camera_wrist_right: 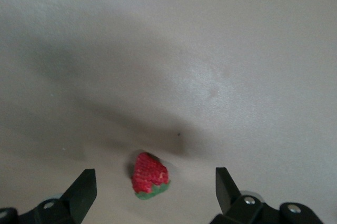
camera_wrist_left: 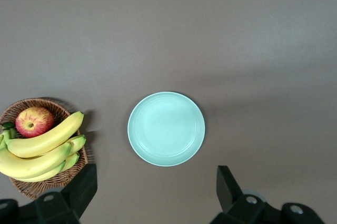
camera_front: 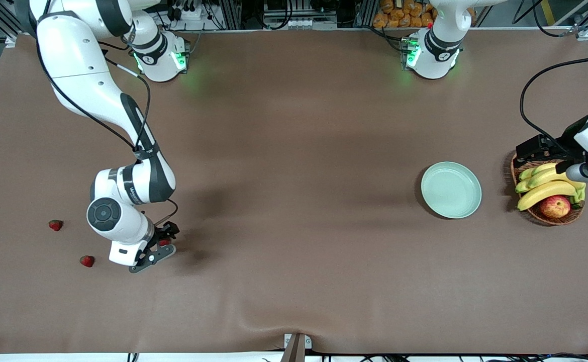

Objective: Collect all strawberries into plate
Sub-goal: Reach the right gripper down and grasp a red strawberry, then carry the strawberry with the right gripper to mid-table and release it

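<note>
The right gripper will next pinch this strawberry by its plump red body, so that it can carry it to mid-table and release it there.
Three strawberries lie on the brown table toward the right arm's end. One strawberry lies between the open fingers of my right gripper, which is low over it and not touching it. The other two strawberries lie apart from it, closer to that end's edge. The mint-green plate holds nothing and sits toward the left arm's end. My left gripper is open, holds nothing and hangs high over the basket's edge beside the plate.
A brown wicker basket with bananas and a red-yellow apple stands beside the plate, at the left arm's end. A ridge in the table cover runs near the front edge.
</note>
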You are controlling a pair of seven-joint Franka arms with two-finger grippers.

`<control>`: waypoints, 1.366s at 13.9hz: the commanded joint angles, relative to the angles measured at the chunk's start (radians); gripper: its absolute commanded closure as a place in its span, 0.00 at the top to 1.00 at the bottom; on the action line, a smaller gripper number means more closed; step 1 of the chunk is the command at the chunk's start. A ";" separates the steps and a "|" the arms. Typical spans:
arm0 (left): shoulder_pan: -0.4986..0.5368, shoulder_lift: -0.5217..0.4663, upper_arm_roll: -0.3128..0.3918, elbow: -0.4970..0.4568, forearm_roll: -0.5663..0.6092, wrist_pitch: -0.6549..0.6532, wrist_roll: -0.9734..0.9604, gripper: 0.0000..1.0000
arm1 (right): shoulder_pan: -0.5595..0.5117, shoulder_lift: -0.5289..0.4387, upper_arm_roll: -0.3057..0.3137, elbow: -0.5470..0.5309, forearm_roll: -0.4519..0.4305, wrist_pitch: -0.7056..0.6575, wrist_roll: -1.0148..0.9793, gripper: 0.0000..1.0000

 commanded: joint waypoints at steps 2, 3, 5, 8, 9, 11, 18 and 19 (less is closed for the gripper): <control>0.008 0.003 -0.002 0.013 -0.020 -0.017 0.012 1.00 | -0.008 0.003 0.003 -0.006 -0.018 0.016 -0.038 1.00; 0.008 0.003 -0.002 0.011 -0.020 -0.017 0.012 1.00 | -0.008 0.005 0.004 -0.007 -0.016 0.017 -0.038 1.00; 0.006 0.004 -0.002 0.013 -0.020 -0.017 0.009 1.00 | -0.006 0.017 0.004 -0.012 -0.012 0.037 -0.035 1.00; 0.000 0.006 -0.002 0.011 -0.020 -0.017 0.001 1.00 | -0.006 0.019 0.004 -0.025 -0.012 0.063 -0.033 0.93; 0.000 0.006 -0.002 0.014 -0.020 -0.017 0.001 1.00 | -0.003 0.022 0.004 -0.025 -0.010 0.063 -0.033 0.86; 0.003 0.006 -0.002 0.013 -0.020 -0.015 0.004 1.00 | -0.006 0.022 0.004 -0.025 -0.009 0.069 -0.033 0.71; -0.006 0.006 -0.002 0.011 -0.020 -0.017 -0.005 1.00 | -0.008 0.022 0.006 -0.032 0.028 0.066 -0.027 0.01; -0.006 0.006 -0.002 0.011 -0.020 -0.015 -0.005 1.00 | -0.008 0.022 0.006 -0.032 0.030 0.063 -0.026 0.00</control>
